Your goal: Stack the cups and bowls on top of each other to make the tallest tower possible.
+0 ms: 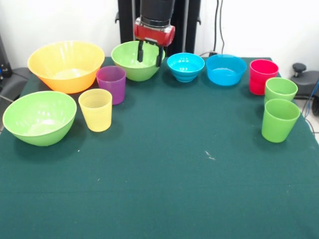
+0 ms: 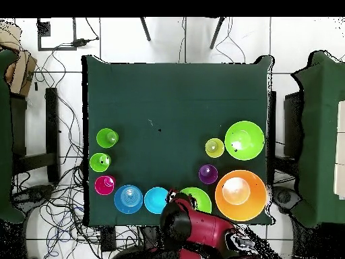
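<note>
I will grab the lime green bowl (image 1: 135,60) by its rim with my gripper next, to start the base of the tower.
My gripper (image 1: 150,55) hangs open over the far lime green bowl (image 1: 135,60), its fingers down at the rim; in the overhead view the arm covers part of that bowl (image 2: 200,199). Left of it stand the orange bowl (image 1: 66,64), purple cup (image 1: 111,83), yellow cup (image 1: 95,109) and a second lime bowl (image 1: 40,117). To the right are two blue bowls (image 1: 185,66) (image 1: 226,69), the red cup (image 1: 263,75) and two green cups (image 1: 280,89) (image 1: 280,120). Each piece stands alone; no tower is in view.
The green cloth table (image 1: 164,189) has its wide middle and near part open. Cables and chairs lie on the floor around the table (image 2: 168,88).
</note>
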Robot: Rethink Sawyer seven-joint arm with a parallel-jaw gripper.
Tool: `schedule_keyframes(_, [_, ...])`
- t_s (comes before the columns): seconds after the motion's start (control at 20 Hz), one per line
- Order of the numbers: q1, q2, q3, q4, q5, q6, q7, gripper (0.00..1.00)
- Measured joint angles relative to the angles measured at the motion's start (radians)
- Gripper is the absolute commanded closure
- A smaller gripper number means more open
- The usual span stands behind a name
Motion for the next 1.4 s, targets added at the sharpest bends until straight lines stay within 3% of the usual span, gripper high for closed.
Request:
schedule_keyframes(0.6, [-0.026,0.021,-0.002,0.040,-0.011,-0.021,0.000,0.00])
schedule_keyframes(0.95, [-0.050,0.098,-0.001,0.039,-0.014,-0.065,0.000,0.00])
schedule_keyframes(1.0, [-0.051,0.107,-0.001,0.039,-0.014,-0.068,0.000,1.00])
schedule_keyframes(1.4, [-0.057,0.118,-0.006,0.043,-0.039,-0.102,0.000,1.00])
